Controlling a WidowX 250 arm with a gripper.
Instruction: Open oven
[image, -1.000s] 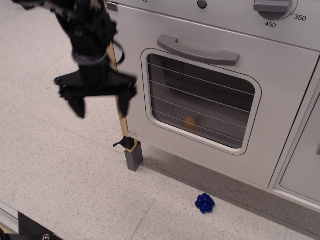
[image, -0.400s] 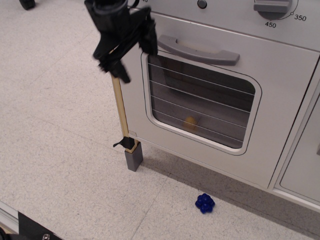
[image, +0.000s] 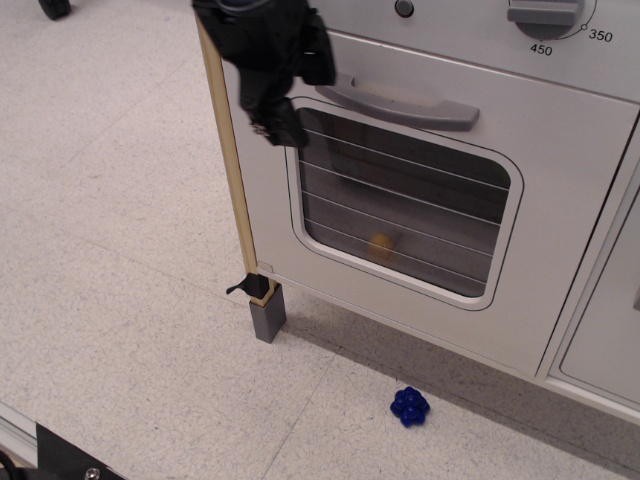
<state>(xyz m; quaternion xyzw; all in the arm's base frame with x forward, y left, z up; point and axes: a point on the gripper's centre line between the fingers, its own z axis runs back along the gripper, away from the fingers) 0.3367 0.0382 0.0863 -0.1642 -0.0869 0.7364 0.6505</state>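
Note:
I need to grab the handle by its grey bar (image: 398, 108) with my gripper next. Then I can swing the oven door (image: 555, 190) open.
The white oven (image: 560, 250) fills the right of the view, and its door is shut. The door has a grey bar handle (image: 405, 101), a rounded wire-lined window (image: 400, 205) and a grey knob (image: 548, 14) marked 350/450 above it. My black gripper (image: 300, 95) is at the top, in front of the door's upper left corner by the left end of the handle. Its jaws stand apart, with one finger (image: 318, 62) just above the handle's end and the other (image: 282, 126) lower left. It holds nothing.
A small yellow thing (image: 380, 245) lies inside the oven behind the window. A blue toy (image: 410, 407) lies on the speckled floor in front of the oven. A wooden edge strip (image: 228, 160) and a grey foot (image: 268, 312) mark the oven's left corner. A plain white cabinet panel (image: 610, 330) stands at the right.
My gripper has moved up and to the right, from the floor side left of the oven to the left end of the door handle. The door has stayed shut.

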